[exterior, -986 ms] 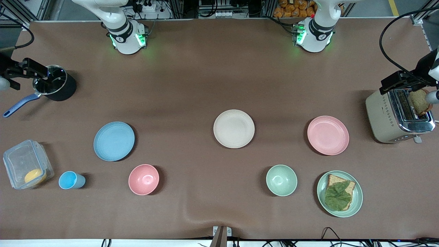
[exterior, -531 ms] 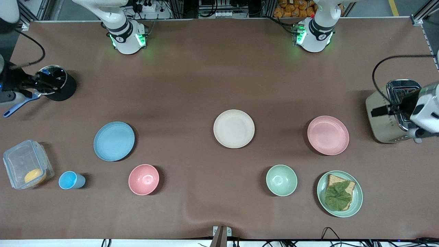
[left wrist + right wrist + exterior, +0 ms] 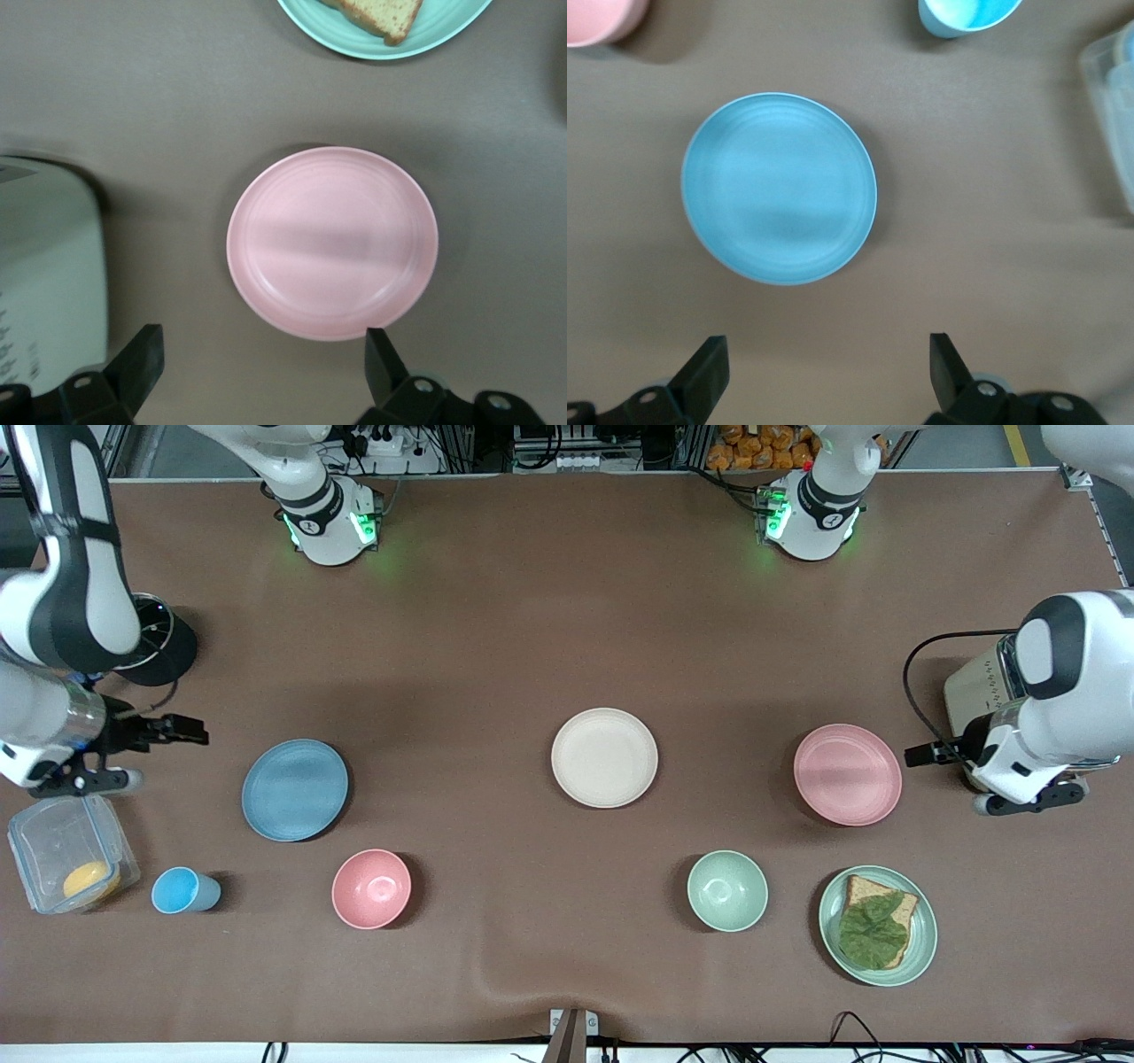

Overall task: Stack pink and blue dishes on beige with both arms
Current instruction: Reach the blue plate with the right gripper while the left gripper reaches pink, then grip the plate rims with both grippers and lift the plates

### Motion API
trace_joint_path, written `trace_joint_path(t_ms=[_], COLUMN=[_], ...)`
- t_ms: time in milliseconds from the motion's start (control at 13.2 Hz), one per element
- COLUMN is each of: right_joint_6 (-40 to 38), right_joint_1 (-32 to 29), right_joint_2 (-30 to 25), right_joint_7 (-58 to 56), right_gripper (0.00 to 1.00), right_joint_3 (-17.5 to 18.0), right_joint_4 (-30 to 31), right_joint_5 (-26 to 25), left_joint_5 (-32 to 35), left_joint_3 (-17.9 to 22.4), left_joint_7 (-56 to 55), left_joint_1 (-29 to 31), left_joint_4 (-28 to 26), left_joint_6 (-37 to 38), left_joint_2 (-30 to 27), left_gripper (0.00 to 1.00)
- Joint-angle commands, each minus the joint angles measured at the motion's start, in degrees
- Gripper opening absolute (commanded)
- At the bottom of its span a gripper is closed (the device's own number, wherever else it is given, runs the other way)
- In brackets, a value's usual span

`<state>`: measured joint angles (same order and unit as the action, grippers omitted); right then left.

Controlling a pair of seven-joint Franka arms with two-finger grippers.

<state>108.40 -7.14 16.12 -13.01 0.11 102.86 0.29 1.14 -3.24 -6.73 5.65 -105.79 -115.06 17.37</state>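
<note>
The robot's right gripper will next pick up the blue plate by its rim (image 3: 244,791) (image 3: 778,282), so that it can stack the blue plate on the beige one.
The beige plate (image 3: 604,757) lies mid-table with nothing on it. The light blue plate (image 3: 295,789) (image 3: 780,188) lies toward the right arm's end, and the pink plate (image 3: 847,774) (image 3: 332,243) toward the left arm's end. My right gripper (image 3: 173,731) (image 3: 828,363) hangs open over bare table just beside the blue plate, holding nothing. My left gripper (image 3: 930,755) (image 3: 261,354) is open and empty over the table between the pink plate's rim and the toaster. One of its fingertips (image 3: 381,350) sits at the plate's edge in the left wrist view.
The left arm partly hides a toaster (image 3: 974,691). A green plate with bread and a leaf (image 3: 877,926) and a green bowl (image 3: 727,890) lie nearer the camera. So do a pink bowl (image 3: 371,888), a blue cup (image 3: 182,890) and a clear box (image 3: 66,859). A black pot (image 3: 164,651) stands by the right arm.
The right gripper has swung from the pot down toward the blue plate. The left gripper has left the toaster and come toward the pink plate. The plates have not moved.
</note>
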Motion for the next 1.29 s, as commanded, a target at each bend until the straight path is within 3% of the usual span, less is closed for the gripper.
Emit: trace_joint_path(t_ms=[0,152,455,910,1062,1137,1213], right_joint_6=[2.43,4.96,9.98,13.50,13.86,13.94,13.95], right_joint_1=[-1.12,-1.30,-2.96,-2.97,-2.88,-2.79,-2.79], right_joint_2=[5.22,9.35,15.86,20.53,21.23,21.24,21.24], right_joint_7=[-0.70,-0.70,-0.79,-0.79,-0.79,-0.71,-0.70], right_gripper=[1.00,1.00,1.00,0.97,0.25,0.02,0.00], right_joint_3=[0.86,0.77,0.86,1.03,1.03,1.12,1.12], right_joint_4=[-1.08,-0.99,-0.99,-0.99,-0.99,-0.99,-0.99], right_joint_5=[-0.02,0.07,0.07,0.51,0.51,0.51,0.51], left_joint_5=[-0.44,-0.44,-0.44,-0.44,-0.44,-0.44,-0.44], left_joint_3=[-0.10,-0.10,-0.19,-0.10,-0.19,-0.19,-0.19], left_joint_7=[0.22,0.13,0.22,0.22,0.22,0.13,0.05], left_joint_1=[0.15,0.24,2.88,2.79,2.79,2.61,2.52], left_joint_4=[-8.70,-12.93,-14.88,-15.24,-15.15,-15.15,-15.06], left_joint_6=[-11.46,-18.16,-24.50,-26.62,-27.06,-27.06,-27.15], left_joint_2=[0.03,0.47,4.86,6.62,6.97,6.97,6.97], left_gripper=[1.00,1.00,1.00,1.00,1.00,1.00,1.00])
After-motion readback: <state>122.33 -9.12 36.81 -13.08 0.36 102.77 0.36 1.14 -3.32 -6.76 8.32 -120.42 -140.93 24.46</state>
